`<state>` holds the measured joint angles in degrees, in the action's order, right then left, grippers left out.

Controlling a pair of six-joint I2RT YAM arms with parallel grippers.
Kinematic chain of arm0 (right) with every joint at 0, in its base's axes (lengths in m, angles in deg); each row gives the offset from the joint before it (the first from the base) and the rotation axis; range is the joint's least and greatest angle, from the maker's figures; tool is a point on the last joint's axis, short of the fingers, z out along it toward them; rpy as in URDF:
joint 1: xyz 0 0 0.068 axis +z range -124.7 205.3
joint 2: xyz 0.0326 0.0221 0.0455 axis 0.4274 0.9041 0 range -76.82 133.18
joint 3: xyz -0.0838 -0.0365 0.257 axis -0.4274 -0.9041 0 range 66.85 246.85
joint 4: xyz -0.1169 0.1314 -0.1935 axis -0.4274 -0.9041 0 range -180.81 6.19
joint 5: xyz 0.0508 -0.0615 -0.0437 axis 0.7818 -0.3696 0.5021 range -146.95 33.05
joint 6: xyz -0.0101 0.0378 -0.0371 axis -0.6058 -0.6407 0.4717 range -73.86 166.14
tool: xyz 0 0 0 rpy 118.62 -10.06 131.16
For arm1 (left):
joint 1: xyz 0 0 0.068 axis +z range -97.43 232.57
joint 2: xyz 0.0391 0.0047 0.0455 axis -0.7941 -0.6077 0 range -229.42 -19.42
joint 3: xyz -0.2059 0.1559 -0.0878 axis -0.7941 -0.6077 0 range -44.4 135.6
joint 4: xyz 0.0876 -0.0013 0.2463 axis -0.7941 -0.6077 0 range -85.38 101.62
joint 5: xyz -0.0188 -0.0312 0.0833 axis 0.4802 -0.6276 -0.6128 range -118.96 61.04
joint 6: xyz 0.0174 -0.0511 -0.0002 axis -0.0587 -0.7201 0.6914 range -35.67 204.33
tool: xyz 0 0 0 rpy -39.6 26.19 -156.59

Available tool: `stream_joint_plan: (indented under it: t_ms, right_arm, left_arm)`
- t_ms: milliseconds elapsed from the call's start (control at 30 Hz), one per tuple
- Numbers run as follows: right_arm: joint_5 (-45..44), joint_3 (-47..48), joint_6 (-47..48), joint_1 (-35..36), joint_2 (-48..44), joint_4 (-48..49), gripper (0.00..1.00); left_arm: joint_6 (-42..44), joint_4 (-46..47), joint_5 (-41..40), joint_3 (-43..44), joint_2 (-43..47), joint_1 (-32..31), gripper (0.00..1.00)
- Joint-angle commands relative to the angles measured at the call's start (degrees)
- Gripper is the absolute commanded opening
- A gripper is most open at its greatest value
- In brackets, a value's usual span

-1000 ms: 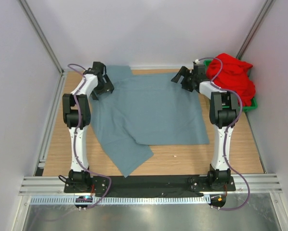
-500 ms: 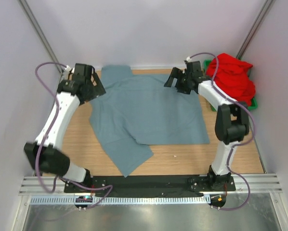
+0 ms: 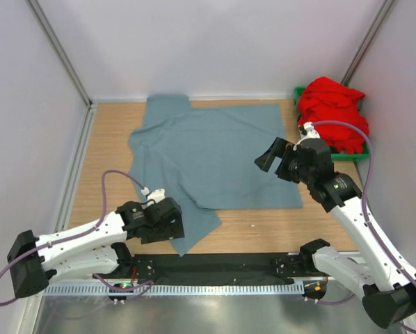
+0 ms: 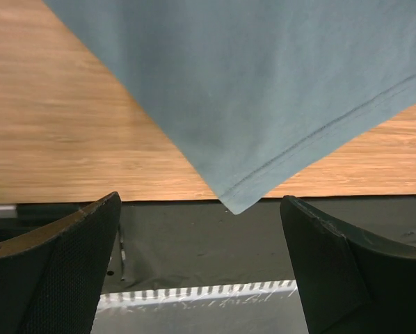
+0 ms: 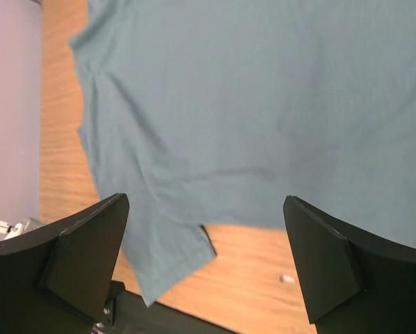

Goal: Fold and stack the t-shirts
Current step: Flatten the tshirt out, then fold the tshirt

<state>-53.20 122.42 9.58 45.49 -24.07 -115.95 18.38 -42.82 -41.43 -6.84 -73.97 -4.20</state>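
I should grab the grey-blue t-shirt's near flap by its hemmed corner with my left gripper next. Then I can fold the flap back over the shirt [image 5: 250, 104].
The grey-blue t-shirt [image 3: 215, 153] lies spread on the wooden table, with one flap reaching toward the near edge. My left gripper [image 3: 172, 223] is open and empty, low beside that near flap. In the left wrist view the flap's hemmed corner [image 4: 237, 203] points between my fingers [image 4: 55, 271]. My right gripper [image 3: 274, 158] is open and empty, raised over the shirt's right side. The right wrist view looks down on the shirt [image 5: 250, 104]. The red t-shirt [image 3: 333, 111] is bunched in the bin at the far right.
A green bin [image 3: 361, 152] holds the red shirt at the table's far right corner. A black mat [image 3: 215, 263] runs along the near edge by the arm bases. A small white speck [image 3: 252, 226] lies on the wood. Walls close in three sides.
Both arms have pulled back from the shirt's far corners toward the near side. The left is now low by the near flap. The right now hovers over the shirt's right part.
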Motion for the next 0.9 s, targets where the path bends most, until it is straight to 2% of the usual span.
stream_joint_plan:
  t_ms: [0, 100, 167, 300, 400, 500, 533, 600, 633, 733, 833, 867]
  right_arm:
    - [-5.5, -2.0, -3.3, 1.3, -4.0, -7.9, 1.00]
    - [-7.1, -1.6, -3.1, 1.3, -7.6, -12.2, 1.00]
    - [-7.6, -1.4, -3.0, 1.3, -9.1, -13.6, 1.00]
    - [-7.9, -1.3, -3.1, 1.3, -11.3, -17.3, 1.00]
    - [-8.5, -1.9, -3.3, 1.3, -12.2, -18.0, 1.00]
    - [-8.5, -3.2, -4.3, 1.3, -13.5, -17.9, 1.00]
    - [-8.5, -3.7, -4.8, 1.3, -14.1, -17.7, 1.00]
    - [-8.4, -5.7, -5.3, 1.3, -14.6, -17.4, 1.00]
    - [-8.4, -6.4, -5.6, 1.3, -15.2, -17.4, 1.00]
    - [-11.3, -9.0, -7.3, 1.3, -15.8, -19.7, 1.00]
    - [-13.1, -12.3, -9.8, 1.3, -16.2, -23.0, 1.00]
    - [-13.2, -13.0, -10.8, 1.4, -15.8, -24.2, 1.00]
  left_arm:
    - [-12.2, 6.3, -3.2, -2.0, -2.4, -5.9, 0.96]
    - [-14.8, 10.7, -4.1, -4.4, -3.6, -8.8, 0.93]
    - [-15.3, 13.1, -3.9, -6.4, -4.2, -9.2, 0.87]
    - [-16.2, 17.0, -3.2, -8.6, -5.4, -9.8, 0.83]
    - [-16.6, 20.2, -3.1, -10.2, -6.8, -10.0, 0.75]
    - [-16.5, 21.8, -2.7, -10.6, -9.2, -10.5, 0.55]
    - [-16.4, 22.2, -2.8, -10.6, -9.7, -10.5, 0.38]
    - [-16.1, 22.6, -3.0, -10.5, -11.1, -10.8, 0.18]
    - [-15.8, 22.5, -3.2, -10.1, -11.5, -10.9, 0.00]
    - [-16.0, 21.0, -3.3, -10.0, -10.0, -11.0, 0.00]
    - [-18.2, 13.7, -6.0, -9.3, -2.8, -11.0, 0.00]
    - [-19.5, 8.6, -7.1, -9.0, 0.1, -11.0, 0.00]
